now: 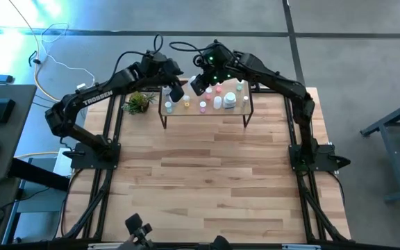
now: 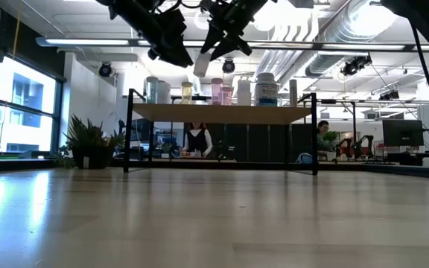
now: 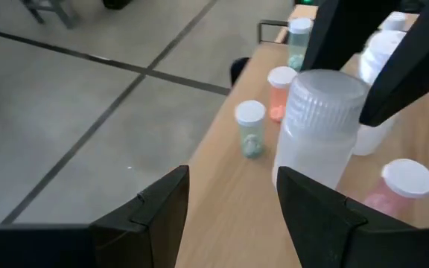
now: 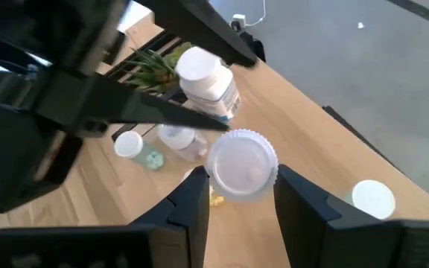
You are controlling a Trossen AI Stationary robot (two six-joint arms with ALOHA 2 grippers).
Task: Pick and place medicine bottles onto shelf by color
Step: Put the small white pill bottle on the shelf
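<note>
My right gripper should keep holding the bottle and lower it about 9 cm to the shelf top (image 4: 304, 149) first, then let go. The frosted bottle (image 4: 242, 165) hangs high above the shelf and would fall if I opened now.
The shelf (image 1: 207, 117) stands at the table's far edge on thin black legs. Several small bottles stand on it: white, clear, pink and green ones (image 1: 203, 106) and a larger white labelled one (image 1: 229, 101). My right gripper (image 4: 242, 179) hangs over the shelf's left half, shut on a frosted white bottle with a ribbed cap (image 2: 202, 65). My left gripper (image 3: 233, 179) hovers close beside it, toward the table's left, open and empty (image 2: 168, 41). My right gripper pinches the frosted bottle between its two fingers at the ribbed cap (image 3: 357, 95), one finger (image 3: 404, 71) on each side. The fingers come from above, pointing down. The bottle hangs below them, slightly tilted, lifted clear above the shelf top (image 2: 222, 113).
A green plant (image 1: 139, 103) stands on the table left of the shelf. The shelf's right half is crowded with bottles (image 2: 265, 89); a green-pill bottle (image 3: 249, 128) and a pink one (image 3: 279, 91) stand near its left end. The two arms are close together above the shelf.
</note>
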